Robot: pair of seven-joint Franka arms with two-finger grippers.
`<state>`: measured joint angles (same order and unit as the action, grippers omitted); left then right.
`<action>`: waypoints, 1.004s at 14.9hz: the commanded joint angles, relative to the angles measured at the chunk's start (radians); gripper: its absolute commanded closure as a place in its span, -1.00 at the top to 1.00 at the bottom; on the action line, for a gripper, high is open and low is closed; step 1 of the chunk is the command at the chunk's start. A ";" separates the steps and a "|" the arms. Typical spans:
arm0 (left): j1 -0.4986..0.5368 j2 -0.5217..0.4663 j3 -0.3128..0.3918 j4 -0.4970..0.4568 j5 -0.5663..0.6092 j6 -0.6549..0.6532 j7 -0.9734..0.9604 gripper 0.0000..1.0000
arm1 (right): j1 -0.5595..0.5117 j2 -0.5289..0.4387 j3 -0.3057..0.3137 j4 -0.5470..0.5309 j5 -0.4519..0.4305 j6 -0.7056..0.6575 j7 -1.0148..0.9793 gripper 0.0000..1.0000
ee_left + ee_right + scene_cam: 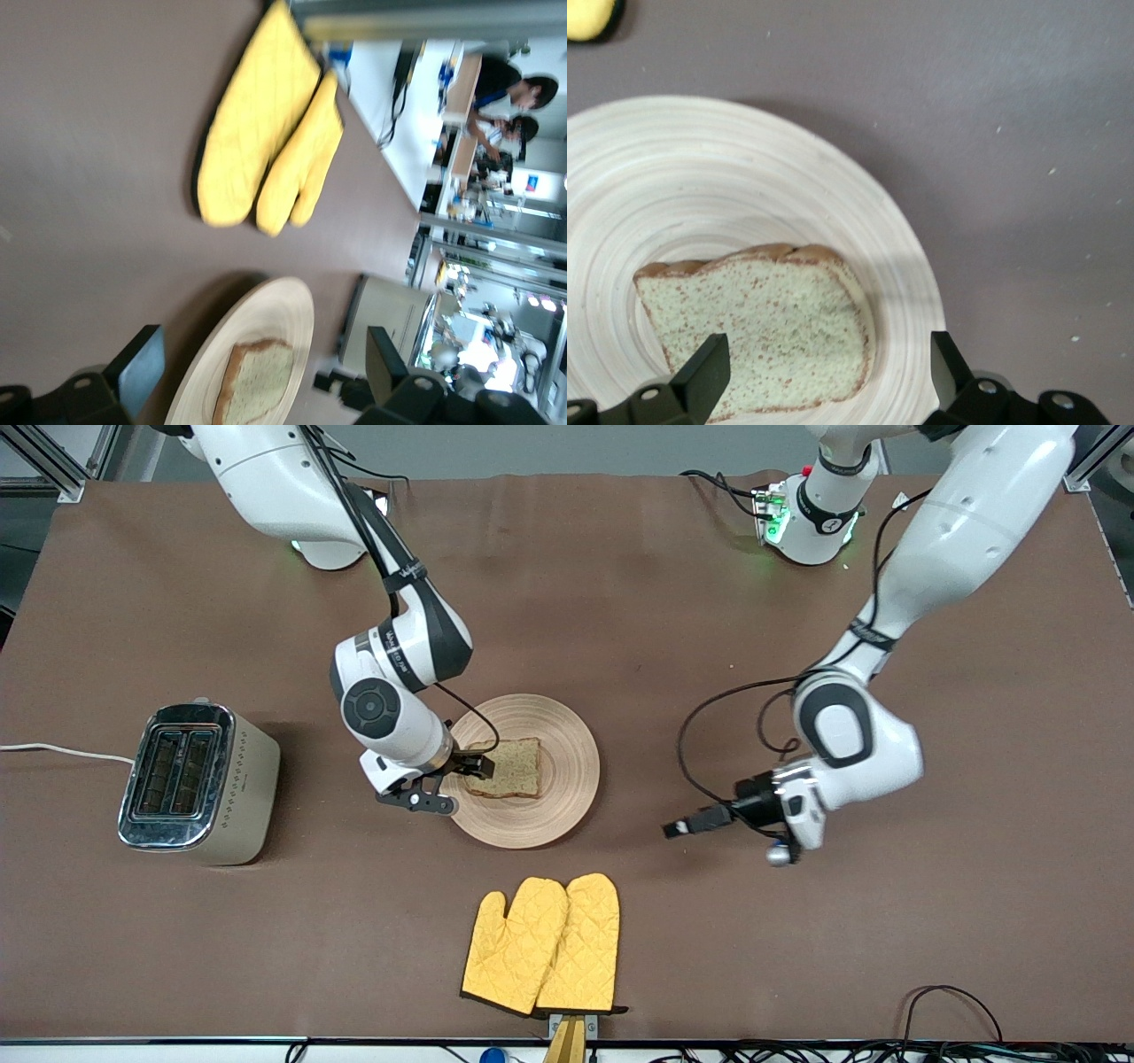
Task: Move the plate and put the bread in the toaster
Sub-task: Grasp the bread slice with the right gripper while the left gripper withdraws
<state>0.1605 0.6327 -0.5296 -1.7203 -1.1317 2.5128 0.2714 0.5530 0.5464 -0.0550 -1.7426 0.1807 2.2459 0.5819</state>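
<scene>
The bread needs to go in the toaster (197,781), so my right gripper should next grab the bread by its side crust (539,767).
The wooden plate (567,735) lies mid-table with the bread (509,769) flat on it. The cream toaster (197,781) stands toward the right arm's end of the table, slots up. My right gripper (456,784) hangs open low over the toaster-side edge of the plate. In the right wrist view the right gripper (828,354) stands wide over the bread (753,336) and the plate (744,177) rim. My left gripper (687,825) is open and empty above the table, beside the plate toward the left arm's end. The left wrist view shows plate (275,310) and bread (257,381) farther off.
A pair of yellow oven mitts (542,943) lies nearer the front camera than the plate, also seen as mitts (266,150) in the left wrist view. The toaster's white cord (62,751) runs off the table's end. Cables lie along the front edge.
</scene>
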 commanded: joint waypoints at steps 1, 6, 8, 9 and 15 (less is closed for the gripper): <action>0.066 -0.074 0.003 -0.033 0.204 0.000 -0.139 1.00 | 0.018 -0.002 -0.012 -0.060 0.003 0.059 0.013 0.68; 0.180 -0.174 0.002 -0.003 0.688 -0.142 -0.395 1.00 | 0.016 -0.002 -0.016 -0.087 0.002 0.081 0.015 0.22; 0.215 -0.224 0.003 0.057 0.817 -0.318 -0.466 1.00 | 0.019 -0.002 -0.016 -0.087 0.002 0.081 0.029 0.14; 0.228 -0.246 0.003 0.092 0.887 -0.407 -0.509 1.00 | 0.022 -0.002 -0.016 -0.087 0.002 0.083 0.032 0.12; 0.240 -0.358 0.003 0.279 1.228 -0.843 -0.535 1.00 | 0.048 0.026 -0.016 -0.090 0.002 0.124 0.058 0.07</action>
<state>0.3965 0.2943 -0.5288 -1.4971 0.0063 1.7760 -0.2651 0.5703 0.5628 -0.0616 -1.8137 0.1805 2.3273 0.6018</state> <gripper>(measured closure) 0.000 0.463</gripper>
